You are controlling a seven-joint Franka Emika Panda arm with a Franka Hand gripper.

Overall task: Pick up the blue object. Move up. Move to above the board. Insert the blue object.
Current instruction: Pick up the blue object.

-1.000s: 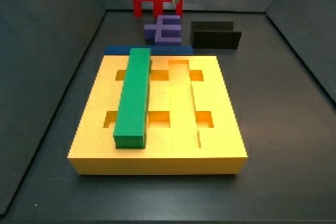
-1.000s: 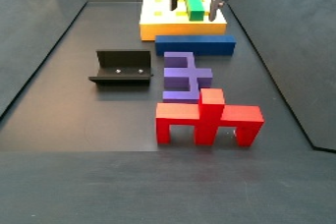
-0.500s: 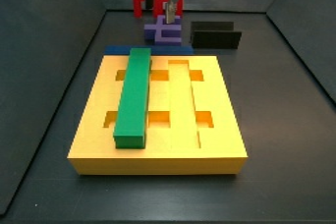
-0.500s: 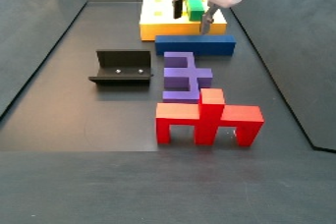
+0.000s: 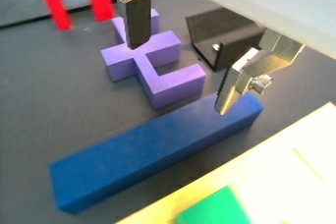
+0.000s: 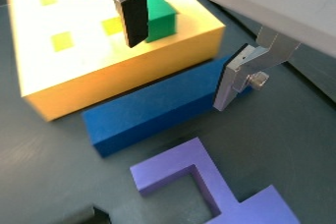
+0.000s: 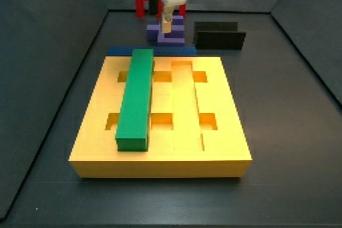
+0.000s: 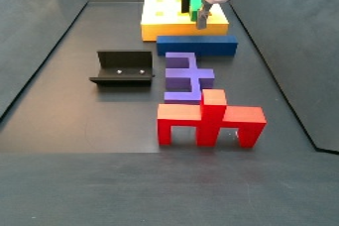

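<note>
My gripper should grab the blue object across its long sides, so that it can fit into the board.
The blue object (image 5: 155, 151) lies flat on the floor along the short edge of the yellow board (image 6: 79, 46), touching or nearly touching it. It also shows in both side views (image 7: 131, 50) (image 8: 199, 46) and in a wrist view (image 6: 151, 115). My gripper (image 5: 184, 51) (image 6: 183, 48) is open and empty, and hovers a little above the blue object near its middle, its fingers (image 6: 132, 17) on either side. In both side views the gripper (image 7: 167, 22) (image 8: 199, 15) hangs between the board (image 7: 227, 142) (image 8: 169, 32) and the purple block.
A green bar (image 7: 136, 97) lies in a groove of the board. A purple E-shaped block (image 5: 155, 59) (image 8: 185, 76) sits just beyond the blue object. A red piece (image 8: 209, 121) and the black fixture (image 8: 122, 68) (image 7: 221, 37) stand further off.
The gripper has come down into view and moved over the blue object. No piece has moved.
</note>
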